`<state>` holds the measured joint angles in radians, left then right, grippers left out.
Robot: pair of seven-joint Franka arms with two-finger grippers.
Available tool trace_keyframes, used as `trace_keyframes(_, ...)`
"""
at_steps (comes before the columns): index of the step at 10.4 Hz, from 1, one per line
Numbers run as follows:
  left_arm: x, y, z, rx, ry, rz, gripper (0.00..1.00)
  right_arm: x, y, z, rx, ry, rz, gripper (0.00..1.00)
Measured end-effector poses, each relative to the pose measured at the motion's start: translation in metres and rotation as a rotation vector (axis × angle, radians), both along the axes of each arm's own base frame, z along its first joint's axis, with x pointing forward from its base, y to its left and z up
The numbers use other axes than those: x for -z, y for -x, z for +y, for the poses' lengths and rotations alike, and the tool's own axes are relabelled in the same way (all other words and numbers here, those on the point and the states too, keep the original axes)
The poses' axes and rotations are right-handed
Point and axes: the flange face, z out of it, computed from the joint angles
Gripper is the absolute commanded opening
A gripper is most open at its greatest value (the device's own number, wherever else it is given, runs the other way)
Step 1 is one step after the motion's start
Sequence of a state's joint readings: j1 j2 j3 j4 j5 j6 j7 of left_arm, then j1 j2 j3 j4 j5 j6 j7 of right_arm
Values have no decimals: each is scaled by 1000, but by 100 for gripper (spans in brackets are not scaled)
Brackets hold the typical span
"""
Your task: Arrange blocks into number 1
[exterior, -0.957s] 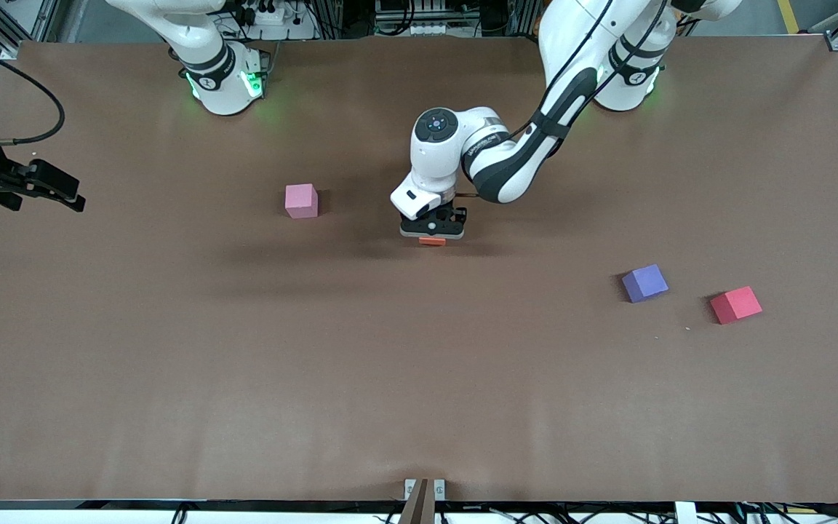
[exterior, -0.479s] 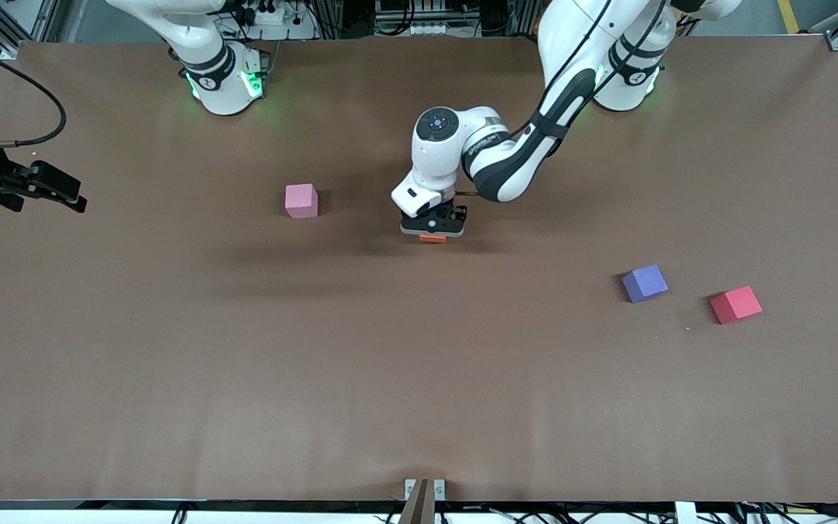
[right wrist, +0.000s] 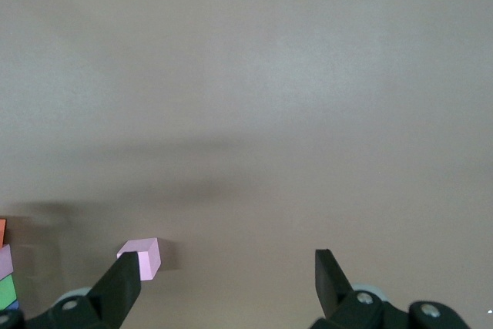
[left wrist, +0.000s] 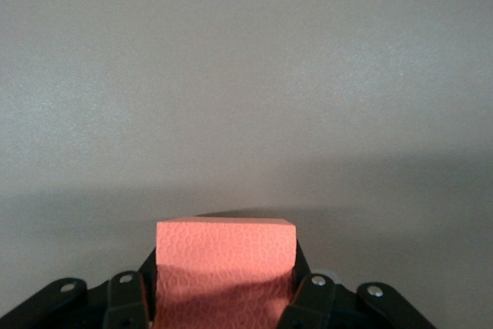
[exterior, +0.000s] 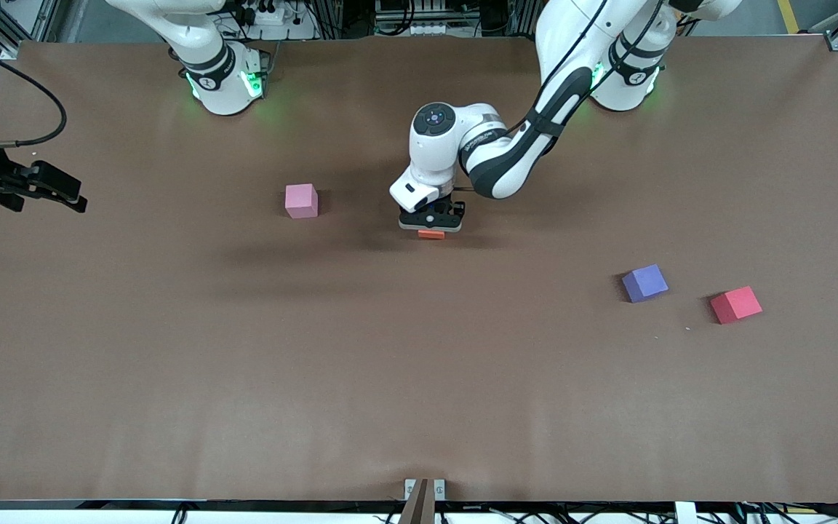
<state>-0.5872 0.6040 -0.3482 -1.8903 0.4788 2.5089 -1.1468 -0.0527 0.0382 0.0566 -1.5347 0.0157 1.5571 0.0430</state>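
The orange block's lower edge [exterior: 431, 236] rests on the tabletop, so it is time for my left gripper to release the orange block now.
My left gripper [exterior: 431, 227] reaches down at the table's middle, shut on an orange block [exterior: 431, 234]. In the left wrist view this block [left wrist: 225, 260] fills the space between the fingers [left wrist: 310, 297], low over the bare table. A pink block [exterior: 301, 200] lies beside it toward the right arm's end. A purple block [exterior: 644, 282] and a red block [exterior: 735, 304] lie nearer the camera toward the left arm's end. My right gripper [exterior: 68, 193] waits open at the right arm's end of the table. The right wrist view shows the pink block [right wrist: 142, 258] and slivers of orange, pale purple and green blocks [right wrist: 6, 290] at its edge.
The brown table [exterior: 419, 378] spreads wide toward the front camera. The left arm's forearm [exterior: 506, 164] hangs over the middle and hides the surface under it. A small metal bracket [exterior: 424, 489] sits at the table's front edge.
My left gripper with the orange block has shifted slightly toward the robots' bases. The right arm and the other blocks have stayed put.
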Motion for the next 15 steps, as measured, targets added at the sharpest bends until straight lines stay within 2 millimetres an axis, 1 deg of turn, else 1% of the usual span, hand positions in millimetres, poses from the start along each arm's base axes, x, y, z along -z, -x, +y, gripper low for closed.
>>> trace_keyframes(1,1,1,1,2,-3,1,20,0,0,0,0,0,0,100)
trace_keyframes(2,1,1,1,2,-3,1,99,0,0,0,0,0,1,100)
trace_keyframes(5,-2,-2,1,-49,11,-4,100,1,0,0,0,0,1,100)
trace_keyframes(6,-8,-4,0,-73,23,-11,100,1,0,0,0,0,2,100)
trace_keyframes(7,-19,-9,-3,-86,41,-27,100,1,0,0,0,0,2,100)
trace_keyframes(9,-52,-24,-4,-105,82,-73,100,1,0,0,-1,0,2,100)
trace_keyframes(11,-85,-37,2,-124,112,-118,100,1,-1,0,-1,0,2,100)
trace_keyframes(13,-118,-60,19,-135,131,-167,100,1,-1,1,-1,-1,2,100)
trace_keyframes(15,-152,-93,52,-108,127,-226,100,1,-1,1,-1,-1,3,100)
